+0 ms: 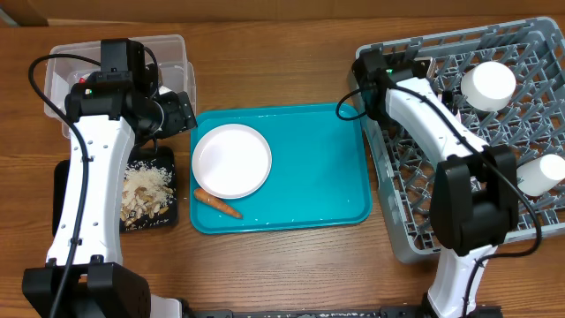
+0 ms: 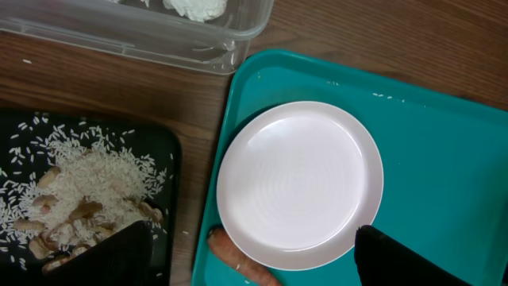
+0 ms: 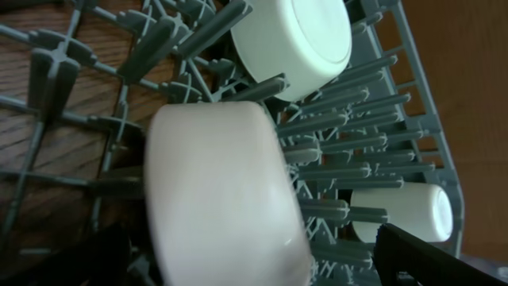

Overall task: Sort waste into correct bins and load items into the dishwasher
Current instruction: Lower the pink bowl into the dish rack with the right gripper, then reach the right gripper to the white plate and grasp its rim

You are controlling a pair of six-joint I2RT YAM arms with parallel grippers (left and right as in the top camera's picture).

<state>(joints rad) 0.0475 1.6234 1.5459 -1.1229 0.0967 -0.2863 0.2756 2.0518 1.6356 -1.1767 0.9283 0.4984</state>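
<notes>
I will next grab the white plate by its rack-side rim (image 1: 267, 162) with my right gripper. This leaves the opposite edge free for loading the rack (image 1: 530, 53).
A white plate (image 1: 231, 160) (image 2: 300, 184) lies on the teal tray (image 1: 318, 168), with an orange carrot (image 1: 217, 204) (image 2: 242, 260) at its near-left edge. My left gripper (image 1: 181, 113) (image 2: 254, 266) hovers open above the plate's near rim and the carrot, holding nothing. The black tray (image 1: 64, 177) (image 2: 24, 127) holds rice scraps (image 2: 87, 179). The clear tub (image 1: 177, 49) (image 2: 143, 36) holds white tissue (image 2: 194, 6). Over the grey dish rack (image 1: 530, 53) (image 3: 71, 56), my right gripper (image 1: 402, 69) (image 3: 254, 262) is open. A blurred white bowl (image 3: 222, 191) sits between its spread fingers, clear of the right one.
Two more white dishes stand in the rack: a bowl (image 1: 488, 84) (image 3: 294, 36) at the back and a cup (image 1: 540, 174) (image 3: 401, 210) by the right wall. Bare wooden table separates the teal tray from the rack. The chopsticks are out of view.
</notes>
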